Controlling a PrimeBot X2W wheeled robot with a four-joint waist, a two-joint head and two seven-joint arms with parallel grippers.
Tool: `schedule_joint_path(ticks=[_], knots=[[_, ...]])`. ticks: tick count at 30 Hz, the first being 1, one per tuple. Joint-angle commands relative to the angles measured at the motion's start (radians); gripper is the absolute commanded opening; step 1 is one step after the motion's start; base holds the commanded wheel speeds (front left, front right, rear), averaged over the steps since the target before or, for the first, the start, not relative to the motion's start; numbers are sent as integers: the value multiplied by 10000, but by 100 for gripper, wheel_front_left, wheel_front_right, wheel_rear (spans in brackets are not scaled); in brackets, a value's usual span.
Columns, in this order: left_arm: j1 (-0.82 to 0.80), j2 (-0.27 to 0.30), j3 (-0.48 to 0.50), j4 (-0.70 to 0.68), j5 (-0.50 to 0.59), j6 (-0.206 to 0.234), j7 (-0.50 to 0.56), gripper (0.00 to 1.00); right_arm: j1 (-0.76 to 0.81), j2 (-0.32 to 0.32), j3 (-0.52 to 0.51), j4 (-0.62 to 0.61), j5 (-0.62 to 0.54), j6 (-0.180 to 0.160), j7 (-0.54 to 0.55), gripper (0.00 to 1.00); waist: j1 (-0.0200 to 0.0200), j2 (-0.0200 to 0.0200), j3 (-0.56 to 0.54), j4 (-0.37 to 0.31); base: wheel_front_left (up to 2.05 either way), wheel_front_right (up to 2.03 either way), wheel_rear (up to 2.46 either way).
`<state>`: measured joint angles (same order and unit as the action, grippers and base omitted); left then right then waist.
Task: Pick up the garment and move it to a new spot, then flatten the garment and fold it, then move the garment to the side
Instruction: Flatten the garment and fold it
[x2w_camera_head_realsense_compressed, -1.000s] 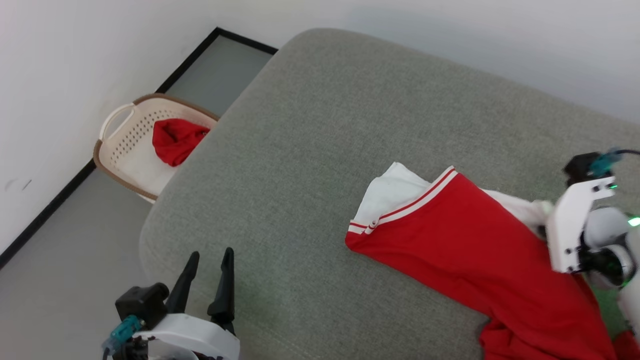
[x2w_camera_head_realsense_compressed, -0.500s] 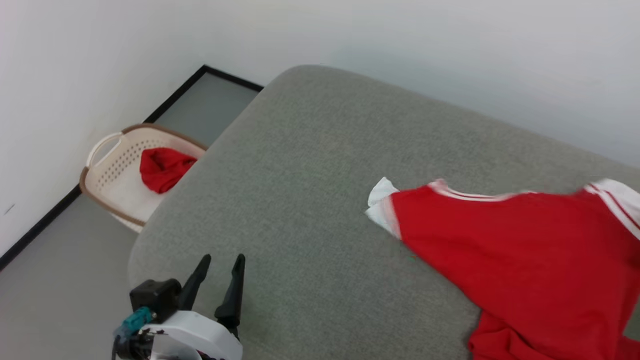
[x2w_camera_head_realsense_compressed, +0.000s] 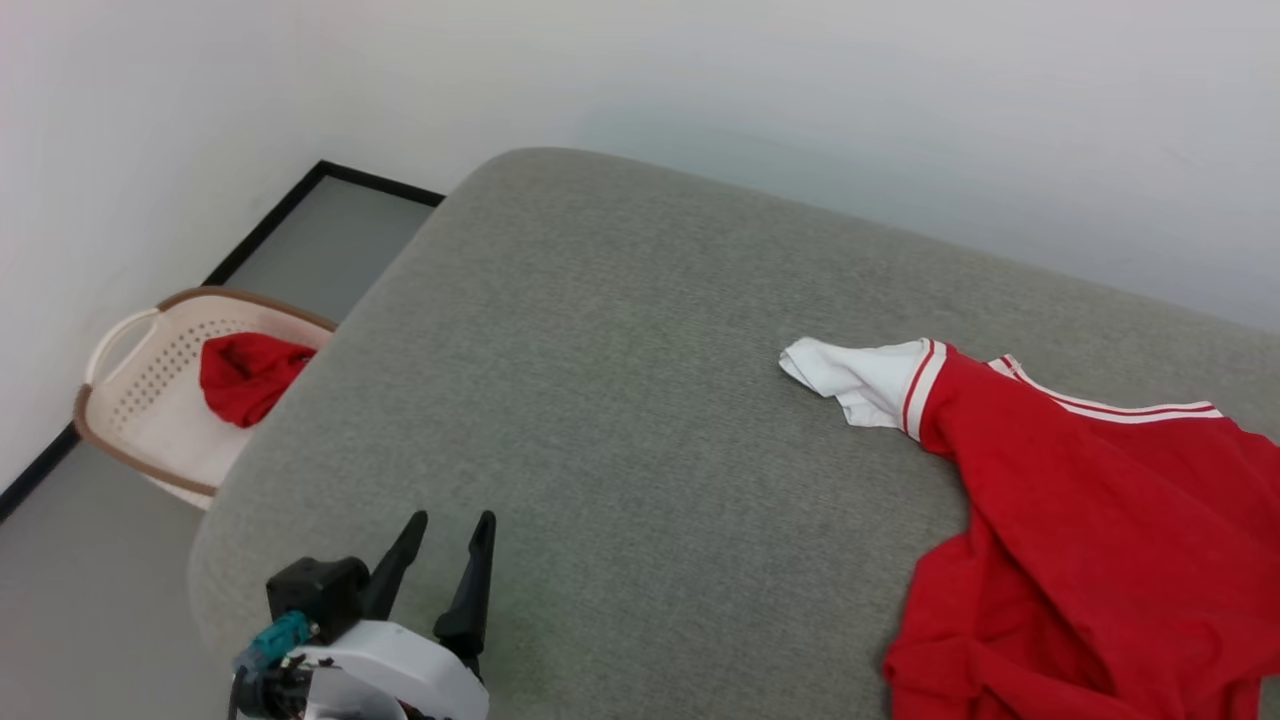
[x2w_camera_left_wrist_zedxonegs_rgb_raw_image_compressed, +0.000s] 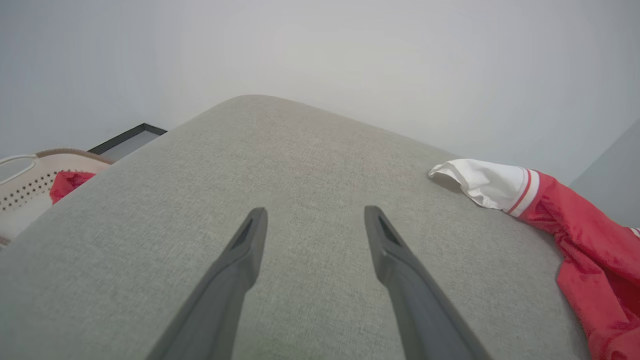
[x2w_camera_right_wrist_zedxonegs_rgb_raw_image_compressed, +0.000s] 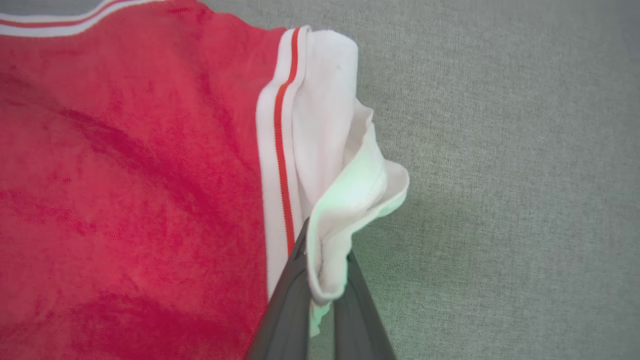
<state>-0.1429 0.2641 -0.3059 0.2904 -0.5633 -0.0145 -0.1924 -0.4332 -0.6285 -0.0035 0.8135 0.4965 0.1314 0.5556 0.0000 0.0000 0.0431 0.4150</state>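
Observation:
My left gripper picks up the garment by the white sleeve's edge (x2w_camera_head_realsense_compressed: 806, 360) next, as it stands up off the cushion while the red body lies crumpled (x2w_camera_head_realsense_compressed: 1098, 552).
The garment (x2w_camera_head_realsense_compressed: 1090, 520), a red jersey shirt with a white sleeve (x2w_camera_head_realsense_compressed: 860, 385) and red-white striped trim, lies crumpled on the right part of the grey cushion (x2w_camera_head_realsense_compressed: 620, 400). In the right wrist view my right gripper (x2w_camera_right_wrist_zedxonegs_rgb_raw_image_compressed: 325, 250) is shut on a bunched fold of the garment's (x2w_camera_right_wrist_zedxonegs_rgb_raw_image_compressed: 125, 175) white sleeve (x2w_camera_right_wrist_zedxonegs_rgb_raw_image_compressed: 345, 190), just above the cushion. My left gripper (x2w_camera_head_realsense_compressed: 450, 520) stands open over the cushion's near left corner with nothing between its fingers. It is well apart from the garment (x2w_camera_left_wrist_zedxonegs_rgb_raw_image_compressed: 590, 245), and its gap (x2w_camera_left_wrist_zedxonegs_rgb_raw_image_compressed: 315, 212) shows bare grey fabric.
A white perforated basket (x2w_camera_head_realsense_compressed: 130, 400) with a plain red cloth bundle (x2w_camera_head_realsense_compressed: 245, 375) stands on the floor off the cushion's left edge, by the wall; its rim (x2w_camera_left_wrist_zedxonegs_rgb_raw_image_compressed: 20, 180) also shows in the left wrist view. A white wall runs behind the cushion.
The head camera has swung, shifting the whole picture. The garment has been pulled to the right across the cushion, and the right arm has left the head view. The left gripper stays open.

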Motion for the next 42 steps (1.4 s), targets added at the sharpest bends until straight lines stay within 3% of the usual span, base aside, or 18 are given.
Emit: schedule_joint_path(ticks=[1, 2, 3, 4, 5, 11, 15, 22, 27, 31, 37, 42], knots=[[-151, 2, -14, 20, 14, -1, 23, 100, 128, 95, -204, 58, -164, -15, -173, 0, 0, 0, 107, -237, 0, 0, 0], [-172, 13, -2, 39, 15, 15, 16, 100, 103, 203, -298, 103, -250, -15, -255, 5, 0, 0, 122, -317, 0, 0, 0], [-190, 14, -3, 63, -3, 26, 28, 100, 63, 308, -365, 147, -355, -15, -310, 36, 0, 0, 142, -391, 0, 0, 0], [-216, 44, -23, 87, 21, 9, 32, 100, -11, 395, -395, 164, -448, -15, -352, 78, 0, 0, 150, -469, 0, 0, 0], [-242, 73, -24, 111, 37, 6, 21, 100, -123, 489, -463, 170, -510, -15, -373, 100, 0, 0, 144, -556, 0, 0, 0], [-274, 272, 71, 138, 13, 55, 12, 100, -457, 847, -368, -459, -850, -15, -232, 100, 0, 0, -80, -1173, 0, 0, 0], [-153, 458, 171, 16, 48, 152, -31, 100, -338, 1004, -214, -1537, -874, -15, -476, 100, 0, 0, -266, -1662, 0, 0, 0], [-75, 799, 382, -422, 53, 332, 36, 100, 461, 1405, 66, -4304, -1121, -15, -2302, 100, 0, 0, -375, -2682, 0, 0, 0], [-79, 1052, 532, -789, -30, 422, 163, 100, 1350, 2198, -264, -5804, -1624, -15, -3659, 100, 0, 0, -316, -3397, 0, 0, 0], [-121, 1100, 661, -942, -198, 581, 445, 100, 1887, 2838, -439, -6487, -1939, -15, -4132, 100, 0, 0, -231, -3806, 0, 0, 0], [-473, 1327, 697, -1135, -619, 727, 1725, 100, 2567, 3741, -404, -7449, -2283, -15, -4295, 100, 0, 0, 69, -4569, 0, 0, 0], [-1274, 1501, 745, -1155, -1608, 812, 4015, 100, 2573, 4003, -452, -7967, -2362, -15, -4193, 100, 0, 0, 476, -5010, 0, 0, 0]])
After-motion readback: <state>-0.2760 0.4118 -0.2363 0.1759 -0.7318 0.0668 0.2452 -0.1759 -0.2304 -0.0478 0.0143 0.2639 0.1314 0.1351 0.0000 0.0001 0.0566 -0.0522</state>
